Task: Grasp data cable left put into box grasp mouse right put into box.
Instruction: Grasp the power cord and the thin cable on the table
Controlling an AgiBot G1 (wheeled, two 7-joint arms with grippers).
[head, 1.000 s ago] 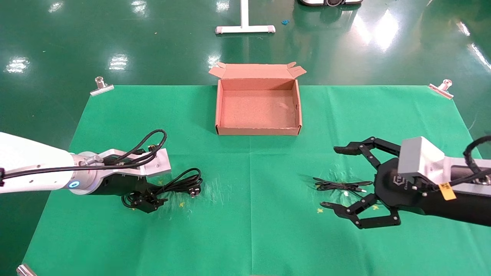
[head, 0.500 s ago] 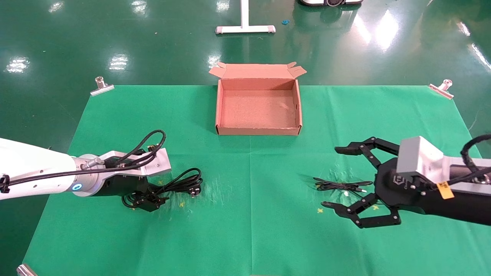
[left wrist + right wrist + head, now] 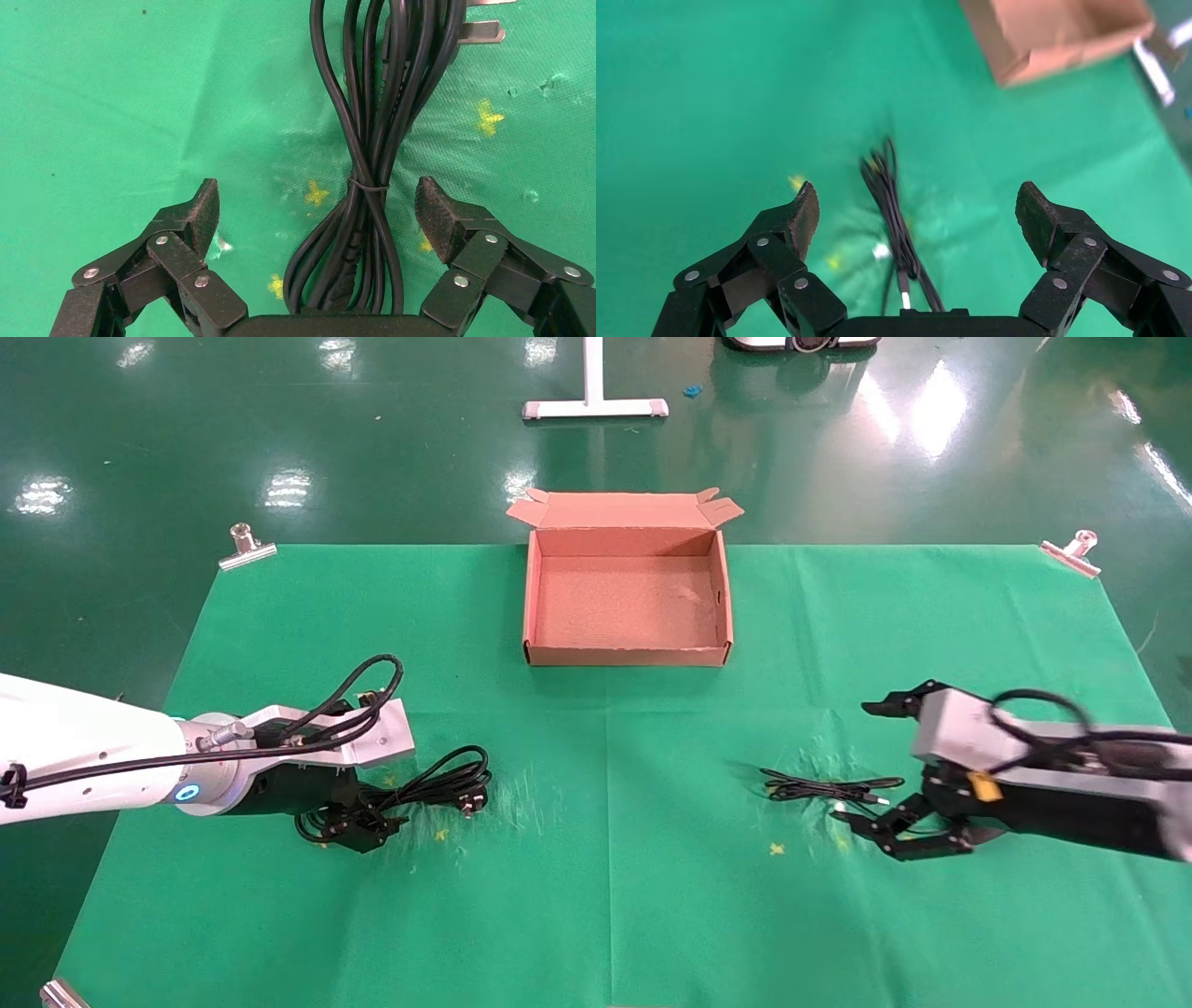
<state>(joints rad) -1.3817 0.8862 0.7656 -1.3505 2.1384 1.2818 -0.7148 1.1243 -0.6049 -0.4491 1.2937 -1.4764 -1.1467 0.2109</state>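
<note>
My left gripper takes hold of the cable by its narrow tied middle [image 3: 368,186] next, since the cable's loops fan out wide at both ends.
The power cable [image 3: 438,784], a thick black looped bundle with a silver-pronged plug [image 3: 473,800], lies on the green cloth at the left. My left gripper [image 3: 358,826] is open and low over its near end. In the left wrist view the cable [image 3: 369,140] runs between the spread fingers of that gripper [image 3: 318,207], touching neither pad. My right gripper [image 3: 857,763] is open just right of a thin black cord [image 3: 824,789] with a USB plug. The right wrist view shows that cord [image 3: 891,203] between the open fingers of the gripper [image 3: 917,210]. The mouse body is hidden. The box [image 3: 533,607] stands open and empty at the back centre.
The box also shows far off in the right wrist view [image 3: 1053,31]. Metal clips [image 3: 247,547] [image 3: 1071,553] pin the cloth's back corners. A white stand base [image 3: 596,407] is on the green floor beyond the table. Yellow cross marks dot the cloth.
My right arm has rolled and dropped lower, and its gripper now sits farther right, closer to the cloth by the thin cord. My left gripper has barely moved.
</note>
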